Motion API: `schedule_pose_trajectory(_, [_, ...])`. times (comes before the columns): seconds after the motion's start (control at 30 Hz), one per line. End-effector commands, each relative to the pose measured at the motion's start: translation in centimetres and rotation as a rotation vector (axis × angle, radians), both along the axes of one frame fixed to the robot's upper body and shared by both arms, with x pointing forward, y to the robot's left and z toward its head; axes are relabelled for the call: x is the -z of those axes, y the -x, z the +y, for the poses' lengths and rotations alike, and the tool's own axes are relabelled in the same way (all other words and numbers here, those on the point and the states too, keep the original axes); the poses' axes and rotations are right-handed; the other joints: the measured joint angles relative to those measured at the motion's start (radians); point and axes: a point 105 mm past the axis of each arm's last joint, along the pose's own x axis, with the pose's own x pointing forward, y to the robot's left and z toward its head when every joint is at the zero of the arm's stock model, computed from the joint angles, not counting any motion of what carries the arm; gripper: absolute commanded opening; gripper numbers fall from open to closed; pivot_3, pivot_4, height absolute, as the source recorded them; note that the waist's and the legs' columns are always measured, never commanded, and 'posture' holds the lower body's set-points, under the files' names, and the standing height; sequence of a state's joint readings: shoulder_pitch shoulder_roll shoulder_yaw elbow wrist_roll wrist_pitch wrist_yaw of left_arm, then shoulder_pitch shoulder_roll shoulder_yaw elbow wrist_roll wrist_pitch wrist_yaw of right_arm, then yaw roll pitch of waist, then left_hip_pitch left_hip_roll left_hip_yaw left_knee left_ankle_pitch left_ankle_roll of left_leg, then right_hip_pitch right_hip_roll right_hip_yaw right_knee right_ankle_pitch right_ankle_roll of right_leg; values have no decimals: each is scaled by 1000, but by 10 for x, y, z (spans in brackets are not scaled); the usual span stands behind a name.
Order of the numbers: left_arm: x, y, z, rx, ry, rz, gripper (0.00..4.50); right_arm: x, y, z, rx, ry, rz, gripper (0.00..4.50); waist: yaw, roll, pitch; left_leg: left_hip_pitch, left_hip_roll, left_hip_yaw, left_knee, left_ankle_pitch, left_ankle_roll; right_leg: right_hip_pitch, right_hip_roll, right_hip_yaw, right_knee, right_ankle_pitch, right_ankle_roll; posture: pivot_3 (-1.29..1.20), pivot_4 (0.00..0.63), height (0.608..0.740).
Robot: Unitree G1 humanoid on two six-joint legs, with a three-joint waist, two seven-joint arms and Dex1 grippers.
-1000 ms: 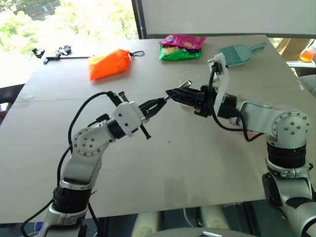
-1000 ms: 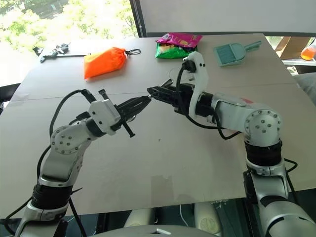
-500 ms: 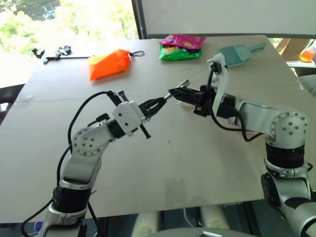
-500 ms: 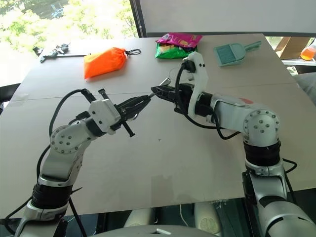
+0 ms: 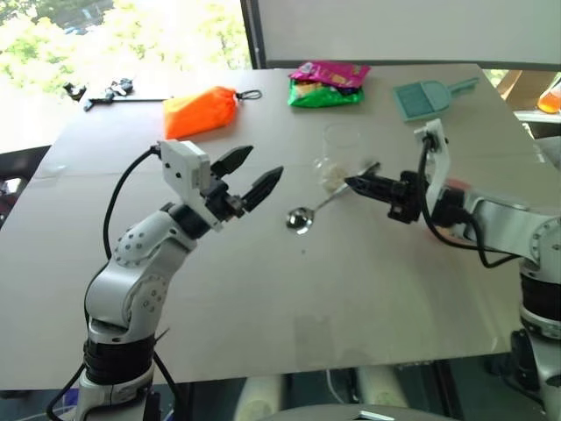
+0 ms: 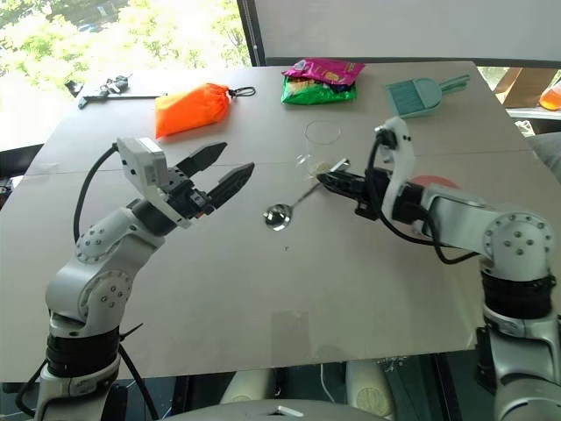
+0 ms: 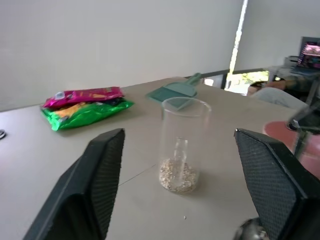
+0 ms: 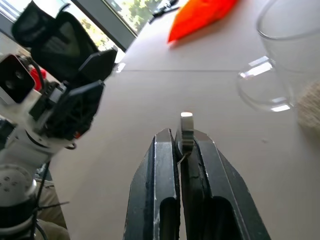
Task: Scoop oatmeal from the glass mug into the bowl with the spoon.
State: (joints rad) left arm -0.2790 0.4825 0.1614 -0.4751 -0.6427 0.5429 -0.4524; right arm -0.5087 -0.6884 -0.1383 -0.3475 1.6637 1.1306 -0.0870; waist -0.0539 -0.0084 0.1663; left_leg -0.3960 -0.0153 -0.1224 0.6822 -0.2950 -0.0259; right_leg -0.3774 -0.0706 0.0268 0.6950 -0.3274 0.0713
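Observation:
The mug's round glass body [image 5: 340, 151] is about the same width as my open fingers, so I will grab the mug by its slim curved handle [image 5: 320, 165] with my left gripper next.
The glass mug [image 5: 340, 156] stands mid-table with a little oatmeal [image 7: 178, 176] at its bottom. My right gripper [image 5: 351, 182] is just right of the mug, shut on the end of the spoon's handle. The spoon [image 5: 314, 207] slants down to the left, its round bowl [image 6: 278, 216] close over the table in front of the mug. My left gripper [image 5: 265, 160] hangs open and empty to the left of the spoon, pointing toward the mug. The pink bowl [image 6: 436, 184] sits behind my right forearm, mostly hidden.
An orange pouch [image 5: 202, 111], a green and pink snack packet [image 5: 326, 85] and a teal dustpan scoop [image 5: 427, 96] lie along the far side of the table. Black tools [image 5: 96, 90] lie at the far left corner.
My left gripper let go of the spoon, opened wide and rolled. My right gripper shut on the handle and drew the spoon to the right, uncovering the mug.

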Motion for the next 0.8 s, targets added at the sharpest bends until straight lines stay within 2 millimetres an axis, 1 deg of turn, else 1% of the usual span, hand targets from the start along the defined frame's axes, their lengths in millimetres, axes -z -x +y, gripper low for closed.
schedule_pose_trajectory(0.03, [8, -14, -12, -38, -10, 53, 3416, -15, 21, -13, -50, 23, -72, 0, -4, 0, 0, 0, 1, 1, 0, 0, 0, 0, 0, 1, 1, 0, 0, 0, 150, 740])
schedule_pose_trajectory(0.07, [16, -21, -20, -44, -12, 71, 3416, -15, 24, -21, -37, 46, -76, 0, -4, 0, 0, 1, 0, 1, 0, 0, 0, 0, 0, 1, 1, 0, 0, 0, 150, 740])
schedule_pose_trajectory(0.1, [28, -30, -28, -61, -46, 92, 3416, -15, 27, -27, -25, 61, -79, 0, 7, 1, -1, 1, 1, 1, 1, 0, 0, 0, 1, 1, 1, 0, 0, 0, 150, 740])
schedule_pose_trajectory(0.13, [37, -35, -35, -69, -74, 99, 3416, -16, 29, -30, -18, 68, -82, 0, 13, 1, -1, 1, 0, 1, 2, 0, 1, 2, 0, 0, 1, 0, 0, 0, 150, 740])
schedule_pose_trajectory(0.17, [44, -40, -41, -69, -84, 109, 3416, -17, 30, -33, -8, 74, -86, 0, 16, 1, -1, 1, -1, 1, 2, -2, 4, 2, 0, 0, 1, 0, 0, 0, 150, 740])
schedule_pose_trajectory(0.23, [59, -50, -49, -98, -114, 130, 3416, -18, 31, -36, 5, 81, -94, 0, 15, 1, -1, 1, -1, 1, 3, -2, 4, 2, 0, 1, 1, 0, 0, 0, 150, 740])
schedule_pose_trajectory(0.33, [73, -57, -64, -99, -143, 125, 3416, -21, 37, -36, 12, 81, -100, 0, 14, 0, 0, 1, 0, 1, 2, -2, 4, 2, 0, 1, 1, 0, 0, 0, 150, 740])
schedule_pose_trajectory(0.37, [75, -59, -67, -101, -145, 120, 3416, -21, 38, -36, 15, 81, -100, 0, 15, 0, 0, 1, 0, 1, 2, 0, 1, 1, 0, 1, 1, 0, 0, 0, 150, 740])
schedule_pose_trajectory(0.47, [78, -70, -75, -140, -144, 108, 3416, -21, 39, -38, 33, 83, -102, 0, 21, 0, 0, 0, 0, 1, 2, 0, 1, 1, 0, 1, 0, 0, 0, 0, 150, 740])
schedule_pose_trajectory(0.57, [73, -77, -83, -160, -122, 67, 3416, -23, 40, -39, 51, 77, -107, 0, 23, 0, 0, -1, -1, 1, 3, 0, 1, 2, -1, 1, 0, 0, 1, 0, 150, 740])
schedule_pose_trajectory(0.63, [69, -81, -85, -182, -99, 52, 3416, -24, 41, -39, 57, 76, -108, 0, 25, -1, 0, -1, -1, 1, 3, 0, 1, 2, -1, 1, 0, 1, 1, 0, 150, 740])
schedule_pose_trajectory(0.8, [63, -84, -89, -191, -69, 21, 3416, -24, 42, -39, 68, 79, -110, 0, 24, -1, 0, -1, -1, 1, 3, 0, 1, 2, 0, 0, 0, 0, 1, 0, 150, 740])
